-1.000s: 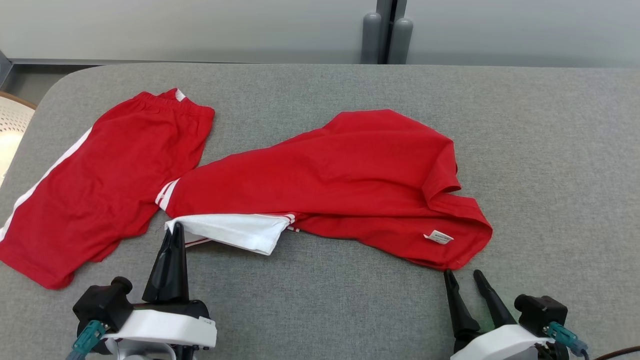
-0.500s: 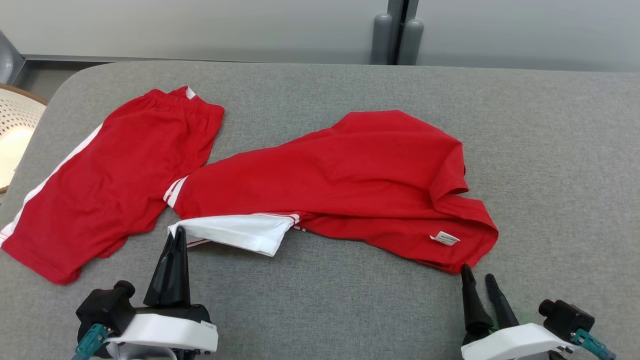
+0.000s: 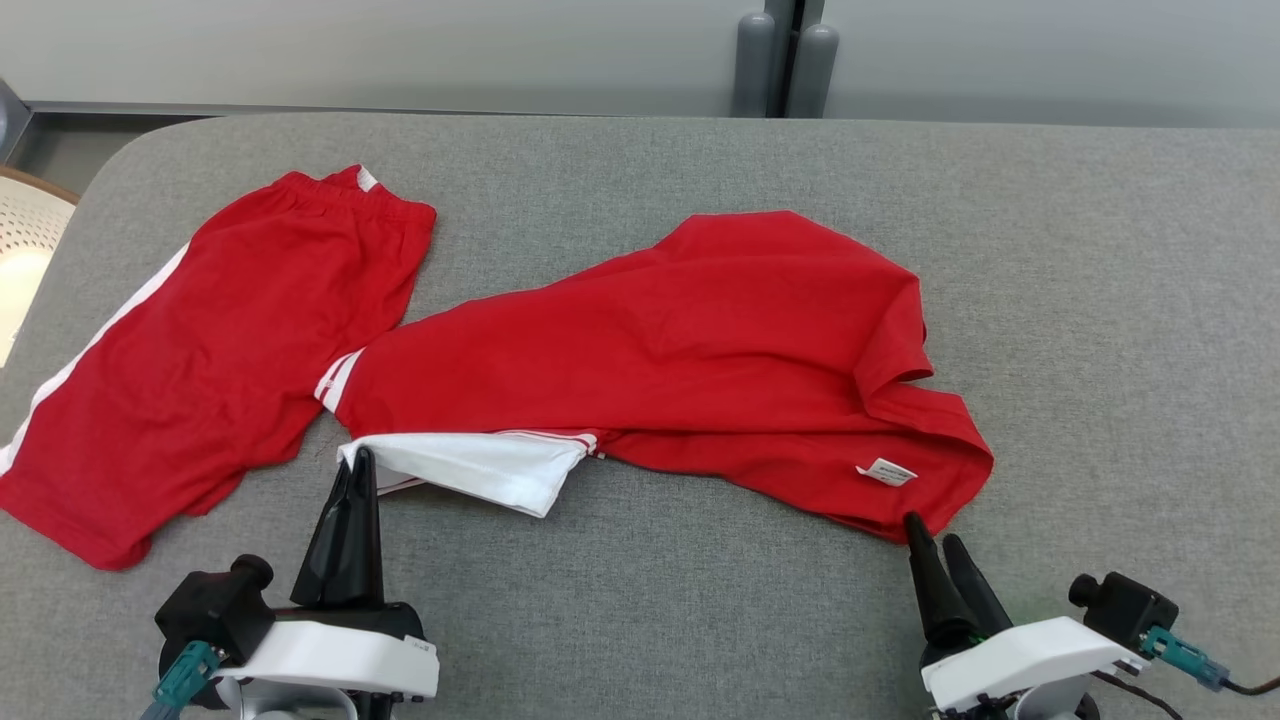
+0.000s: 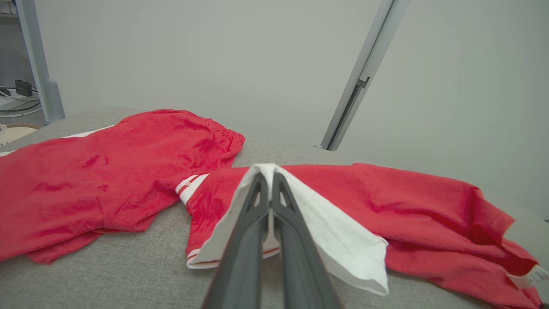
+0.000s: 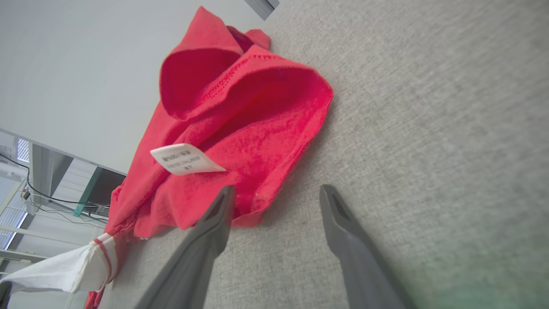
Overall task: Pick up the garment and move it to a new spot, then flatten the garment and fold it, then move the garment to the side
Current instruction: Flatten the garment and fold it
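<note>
The red T-shirt (image 3: 700, 340) needs to be spread flat, so my right gripper should pinch it next by its hem below the white label.
The garment, a red T-shirt (image 3: 700, 340) with a white sleeve (image 3: 480, 468), lies crumpled across the middle of the grey table (image 3: 1100, 300). My left gripper (image 3: 362, 460) is shut on the sleeve's near-left corner; in the left wrist view the white cloth (image 4: 343, 240) wraps around the closed tips (image 4: 269, 176). My right gripper (image 3: 930, 530) stands open at the shirt's near-right hem corner. The right wrist view has the gripper (image 5: 276, 191) with its left finger (image 5: 214, 219) against the red hem (image 5: 240, 124), just below a white label (image 5: 184, 159), and the hem's corner between the open fingers.
Red shorts (image 3: 210, 350) with a white side stripe lie flat at the table's left, touching the shirt's left end. A pale perforated basket (image 3: 25, 250) stands beyond the left edge. Two grey posts (image 3: 785, 65) rise behind the table.
My right gripper has moved forward until its tips reach the shirt's hem corner. The head camera has shifted a little. The left gripper still holds the sleeve.
</note>
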You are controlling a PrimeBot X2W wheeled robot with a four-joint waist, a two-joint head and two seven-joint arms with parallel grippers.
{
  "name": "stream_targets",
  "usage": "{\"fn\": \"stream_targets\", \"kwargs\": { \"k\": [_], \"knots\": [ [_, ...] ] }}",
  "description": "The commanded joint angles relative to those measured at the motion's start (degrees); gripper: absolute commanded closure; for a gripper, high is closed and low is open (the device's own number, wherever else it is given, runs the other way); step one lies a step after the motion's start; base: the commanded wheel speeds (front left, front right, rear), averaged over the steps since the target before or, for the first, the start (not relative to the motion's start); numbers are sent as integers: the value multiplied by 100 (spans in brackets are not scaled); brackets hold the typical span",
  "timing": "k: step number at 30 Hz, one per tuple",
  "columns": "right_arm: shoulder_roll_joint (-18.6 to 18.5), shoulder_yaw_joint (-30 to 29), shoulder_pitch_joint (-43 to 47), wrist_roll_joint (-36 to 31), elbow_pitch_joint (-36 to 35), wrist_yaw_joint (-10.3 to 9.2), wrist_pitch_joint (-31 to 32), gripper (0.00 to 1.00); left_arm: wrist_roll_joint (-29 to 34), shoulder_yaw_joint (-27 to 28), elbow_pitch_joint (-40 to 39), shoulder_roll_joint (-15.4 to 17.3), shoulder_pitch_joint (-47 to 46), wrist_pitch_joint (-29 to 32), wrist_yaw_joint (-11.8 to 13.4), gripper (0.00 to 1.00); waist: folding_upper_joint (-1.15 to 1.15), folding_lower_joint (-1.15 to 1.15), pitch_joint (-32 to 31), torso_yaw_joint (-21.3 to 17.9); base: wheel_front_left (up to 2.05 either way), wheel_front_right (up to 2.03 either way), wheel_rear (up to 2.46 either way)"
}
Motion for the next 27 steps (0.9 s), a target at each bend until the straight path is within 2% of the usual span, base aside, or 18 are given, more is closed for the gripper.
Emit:
{"fn": "stream_targets", "kwargs": {
  "k": [1, 8, 15, 20, 24, 27],
  "knots": [
    [270, 296, 15, 234, 154, 66, 139, 100, 32, 33, 2, 18, -96, -10, -17, 100, 0, 0, 23, 8, 0, 0, 0],
    [42, 1045, -227, 660, 168, 70, 157, 100, -24, 121, 14, 19, -157, -10, -29, 100, 0, 0, 98, -15, 0, 0, 0],
    [-441, 1101, -331, 712, -50, 49, 115, 100, -17, 348, -109, 19, -218, -10, -86, 100, 0, 0, 12, -161, 0, 0, 0],
    [-639, 1595, -586, 687, 70, 44, 117, 100, 12, 470, -145, 18, -321, -10, -111, 100, 0, 0, -71, -200, 0, 0, 0],
    [-669, 1640, -805, 516, 196, 45, 86, 100, 38, 446, -180, 19, -290, -10, -107, 100, 0, 0, -144, -186, 0, 0, 0],
    [-695, 1370, -821, 257, 112, 44, 79, 100, 15, 462, -228, 20, -232, -10, -96, 100, 0, 0, -195, -191, 0, 0, 0]
  ]
}}
